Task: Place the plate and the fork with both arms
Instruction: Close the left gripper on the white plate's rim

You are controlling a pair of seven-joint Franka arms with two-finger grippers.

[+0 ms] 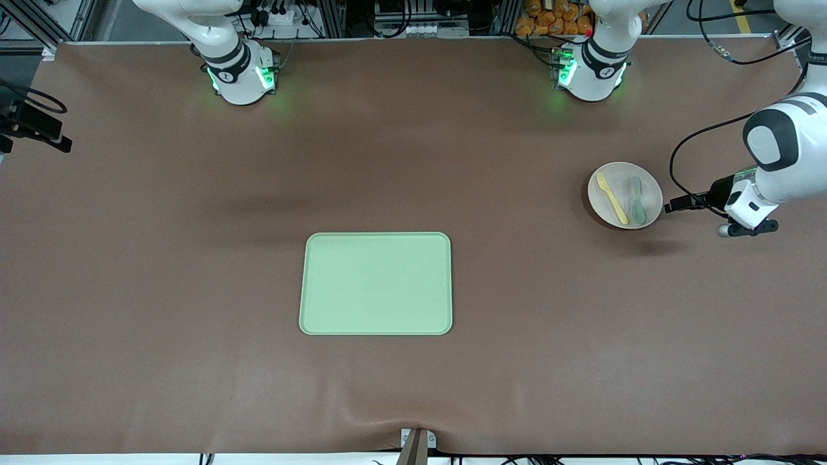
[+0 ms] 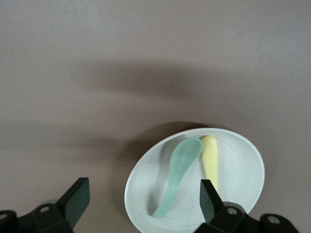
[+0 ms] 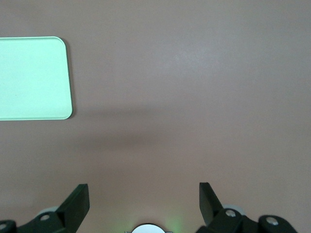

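Note:
The cream plate needs to go on the green tray with the fork, so my left gripper will grab it by its rim next.
The cream plate lies on the brown table toward the left arm's end. On it lie the pale-yellow fork and a grey-green spoon, side by side. My left gripper is low beside the plate's rim, at the edge toward the left arm's end. In the left wrist view it is open and empty, with the plate, the fork and the spoon just ahead of it. My right gripper is open and empty, high over bare table by its base; the front view shows part of it at the picture's left edge.
A rectangular light-green tray lies mid-table, nearer the front camera than the plate; its corner shows in the right wrist view. The arm bases stand along the table's edge farthest from the front camera. A black cable loops near the left arm.

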